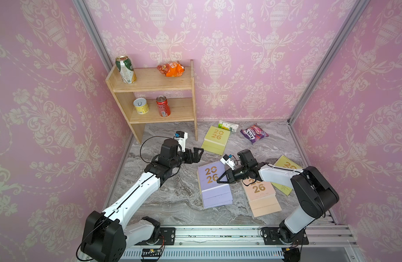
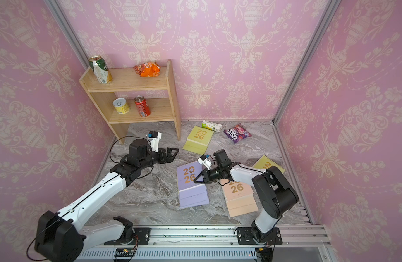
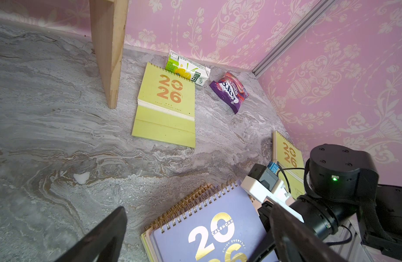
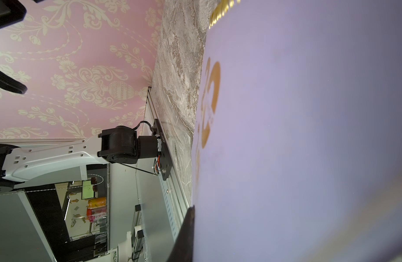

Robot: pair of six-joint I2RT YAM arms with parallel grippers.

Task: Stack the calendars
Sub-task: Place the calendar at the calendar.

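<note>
I need to release the lilac calendar with my right gripper, because the calendar's side away from my fingers rests along the yellow-green and peach edges of the pile.
A lilac calendar (image 1: 212,188) (image 3: 195,238) tops a small pile mid-table, with yellow-green and peach edges showing beneath it. My right gripper (image 1: 219,180) is shut on its right edge. In the right wrist view one finger (image 4: 185,236) lies against the lilac cover (image 4: 309,136), which hides the other. A peach calendar (image 1: 261,197) lies flat under my right forearm. One yellow-green calendar (image 1: 214,140) (image 3: 166,106) lies at the back. Another yellow-green calendar (image 1: 286,162) is partly hidden by my right arm. My left gripper (image 1: 200,154) hovers open and empty, behind and left of the pile.
A wooden shelf (image 1: 154,95) with cans and an orange packet stands at the back left, one leg close to the back calendar. A green-white carton (image 1: 228,126) and a purple snack packet (image 1: 254,133) lie by the back wall. A metal rail (image 1: 218,236) runs along the front.
</note>
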